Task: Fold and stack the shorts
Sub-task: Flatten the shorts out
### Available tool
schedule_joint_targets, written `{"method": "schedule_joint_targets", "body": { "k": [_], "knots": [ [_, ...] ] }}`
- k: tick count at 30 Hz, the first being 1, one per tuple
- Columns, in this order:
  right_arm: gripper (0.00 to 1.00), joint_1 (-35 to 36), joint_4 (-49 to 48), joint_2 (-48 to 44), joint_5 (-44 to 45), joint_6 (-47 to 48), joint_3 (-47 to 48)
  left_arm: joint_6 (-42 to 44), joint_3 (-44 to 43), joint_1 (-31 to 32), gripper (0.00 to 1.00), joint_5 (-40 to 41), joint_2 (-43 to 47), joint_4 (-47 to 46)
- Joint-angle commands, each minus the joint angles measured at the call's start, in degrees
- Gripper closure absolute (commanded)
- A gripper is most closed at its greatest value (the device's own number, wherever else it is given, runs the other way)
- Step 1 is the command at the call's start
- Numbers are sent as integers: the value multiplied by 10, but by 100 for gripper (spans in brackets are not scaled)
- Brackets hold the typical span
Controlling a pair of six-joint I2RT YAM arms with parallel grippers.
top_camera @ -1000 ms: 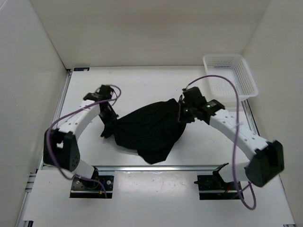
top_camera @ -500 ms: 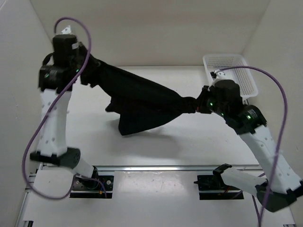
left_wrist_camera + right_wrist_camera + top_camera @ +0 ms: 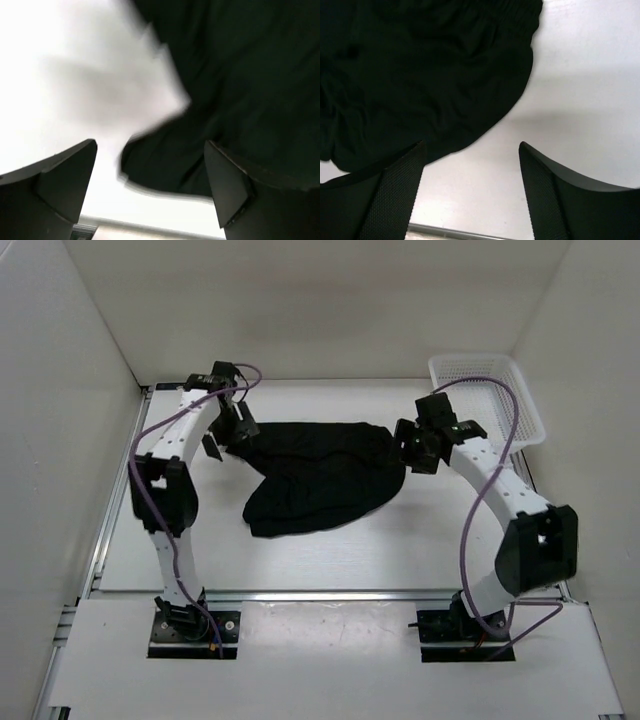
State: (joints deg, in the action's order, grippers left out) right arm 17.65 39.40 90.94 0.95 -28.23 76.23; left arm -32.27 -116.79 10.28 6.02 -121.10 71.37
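Observation:
The shorts need to be stretched flat for folding, so next my left gripper needs to grab the shorts' bunched near edge [image 3: 261, 521] [image 3: 149, 169] and my right gripper needs to grab the shorts' right side.
The black shorts [image 3: 320, 475] lie spread on the white table, wide along the far side and bunched toward the near left. My left gripper [image 3: 228, 435] stands open at their far left corner. In the left wrist view, which is blurred, the shorts [image 3: 240, 75] fill the right side and my open left gripper [image 3: 150, 170] has nothing between its fingers [image 3: 65, 185]. My right gripper [image 3: 413, 447] is open at the shorts' right edge. The right wrist view shows the shorts [image 3: 420, 75] just beyond my open right gripper [image 3: 472, 167], with bare table between the fingers [image 3: 555, 200].
A white mesh basket [image 3: 520, 405] stands at the back right corner, close behind the right arm. White walls enclose the table on three sides. A metal rail [image 3: 330, 593] runs along the near edge.
Half a second ago both grippers held the shorts stretched in the air. Now the shorts lie on the table, both arms have come down and both grippers have opened and let go.

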Motion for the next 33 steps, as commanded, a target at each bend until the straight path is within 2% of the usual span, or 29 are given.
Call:
{"method": "schedule_joint_targets", "body": {
  "k": [1,2,3,4,5,6,7,9,10,13,19,22,26,30,31,32,33],
  "knots": [
    [28,21,-26,-88,5,-2,-58,-3,166,19,2,14,246,-54],
    [30,21,-31,-107,5,-2,-77,-12,215,25,3,8,273,-66],
    [36,27,-31,-116,5,-9,-95,-30,311,37,7,0,325,-76],
    [39,27,-31,-125,5,-9,-131,-38,361,37,8,-29,349,-86],
    [41,27,-31,-145,0,-16,-148,-45,449,45,8,-46,392,-111],
    [43,27,-31,-153,0,-16,-163,-56,450,54,8,-60,411,-122],
    [44,27,-37,-162,-13,-22,-190,-78,526,59,8,-73,428,-134],
    [44,22,-45,-176,-29,-28,-212,-97,594,69,5,-125,460,-190],
    [36,8,-61,-176,-39,-38,-231,-103,651,69,0,-179,460,-215],
    [22,-23,-107,-159,-111,-51,-256,-108,677,85,0,-210,418,-264],
    [21,-75,-172,-91,-164,-63,-262,-99,630,98,0,-175,324,-275],
    [21,-75,-183,-39,-176,-57,-231,-94,622,98,0,-182,273,-280],
    [23,-75,-197,13,-170,-46,-195,-101,622,98,3,-170,247,-298],
    [31,-82,-204,58,-158,-40,-165,-101,615,93,22,-150,229,-303],
    [35,-82,-210,77,-158,-40,-159,-101,607,93,41,-145,223,-303],
    [39,-82,-210,86,-158,-40,-151,-101,607,93,53,-145,223,-303],
    [48,-82,-216,106,-163,-40,-145,-101,600,93,69,-145,223,-303]
  ]
}}
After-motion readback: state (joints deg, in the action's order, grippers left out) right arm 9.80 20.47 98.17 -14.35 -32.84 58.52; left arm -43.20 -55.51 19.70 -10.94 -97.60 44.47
